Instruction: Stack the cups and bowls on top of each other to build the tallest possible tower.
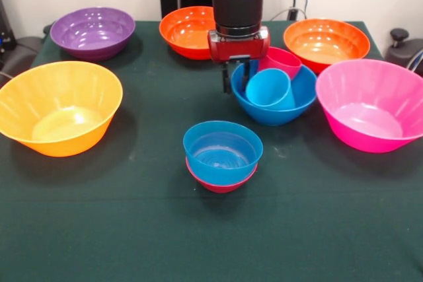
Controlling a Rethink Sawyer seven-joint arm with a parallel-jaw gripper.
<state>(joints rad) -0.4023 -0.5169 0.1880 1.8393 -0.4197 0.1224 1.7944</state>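
The cups leaning inside the mid-sized blue bowl crowd its other side, so the robot's gripper will next grab it by the bare part of the bowl's rim.
My gripper hangs at the left rim of the mid-sized blue bowl. It is open, with one dark finger outside the rim and the other just inside. It holds nothing. In that bowl the light blue cup lies tilted with its mouth toward the camera. The crimson red cup leans behind it. Nearer the camera, the small blue bowl sits nested in the small red bowl, a low pile of two.
A purple bowl stands far left and a large yellow-orange bowl at left. Two orange bowls stand at the back. A large pink bowl stands right, close to the blue bowl.
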